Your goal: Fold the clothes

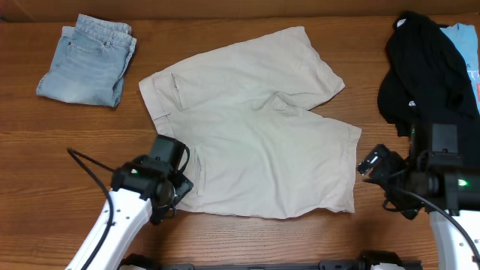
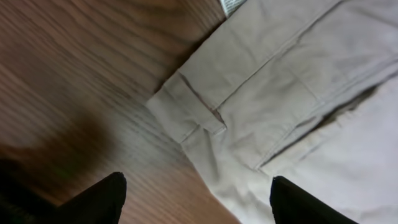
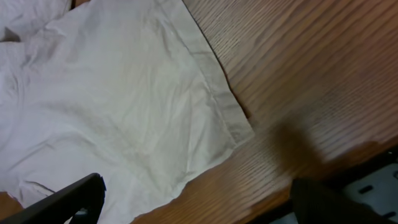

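My right gripper is going to grab the shorts' near leg next, by its near edge [image 1: 340, 208] [image 3: 217, 156] beside the hem corner, to fold it over the far leg.
The clothes are pale beige shorts [image 1: 255, 127] spread flat in the middle of the table, waistband to the left, legs to the right. My left gripper [image 1: 178, 174] is open and empty, hovering over the near waistband corner [image 2: 186, 115]; one finger is over wood, the other over cloth [image 2: 298, 93]. My right gripper [image 1: 369, 166] is open and empty beside the near leg's hem corner [image 3: 239, 134]; the leg cloth [image 3: 118, 99] fills the left of that view.
A folded faded light-blue denim garment [image 1: 88, 58] lies at the back left. A black garment [image 1: 424, 64] lies heaped at the back right over something light blue [image 1: 463, 37]. The table's near edge [image 3: 348, 171] is close to the right gripper.
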Motion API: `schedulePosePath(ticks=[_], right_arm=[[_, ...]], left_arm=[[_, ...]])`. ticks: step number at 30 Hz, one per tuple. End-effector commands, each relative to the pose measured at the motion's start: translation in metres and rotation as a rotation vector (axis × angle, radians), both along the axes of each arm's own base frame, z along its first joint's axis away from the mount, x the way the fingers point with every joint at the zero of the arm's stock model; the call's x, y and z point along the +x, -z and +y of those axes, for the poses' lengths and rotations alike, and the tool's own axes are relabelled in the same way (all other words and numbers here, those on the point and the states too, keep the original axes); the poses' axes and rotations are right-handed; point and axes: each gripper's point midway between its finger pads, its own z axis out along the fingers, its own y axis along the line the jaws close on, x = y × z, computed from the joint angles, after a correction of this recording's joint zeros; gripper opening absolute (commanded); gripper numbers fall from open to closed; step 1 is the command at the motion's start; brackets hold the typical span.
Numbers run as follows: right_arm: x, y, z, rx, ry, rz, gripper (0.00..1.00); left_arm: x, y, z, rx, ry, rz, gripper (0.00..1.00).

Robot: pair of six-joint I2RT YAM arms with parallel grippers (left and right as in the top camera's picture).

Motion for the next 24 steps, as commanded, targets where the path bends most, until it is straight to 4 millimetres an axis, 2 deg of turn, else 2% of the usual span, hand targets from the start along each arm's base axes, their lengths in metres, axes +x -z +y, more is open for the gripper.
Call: schedulePosePath(ticks=[1,6,13,17,21,24], right_arm=[[0.002,0.008,0.005,0.029,0.000,-0.006,0.95],[0.002,0.022,0.005,0.030,0.001,0.007,0.91],[-0.005,0.041,0.006,0.033,0.002,0.048,0.87],[-0.008,0.046,0.006,0.043,0.029,0.069,0.84],[-0.013,0.054,0.011,0.073,0.051,0.095,0.82],[-0.015,0.059,0.012,0.083,0.069,0.107,0.79]], left_arm=[[-0.006,0.019,-0.002,-0.016,-0.058,0.038,0.72],[-0.012,0.040,0.000,0.003,-0.078,0.093,0.68],[-0.007,0.064,0.006,0.015,-0.112,0.129,0.64],[-0.006,0.071,0.011,0.027,-0.133,0.149,0.54],[-0.005,0.079,0.012,0.032,-0.124,0.167,0.31],[-0.001,0.085,0.011,0.033,-0.080,0.168,0.20]])
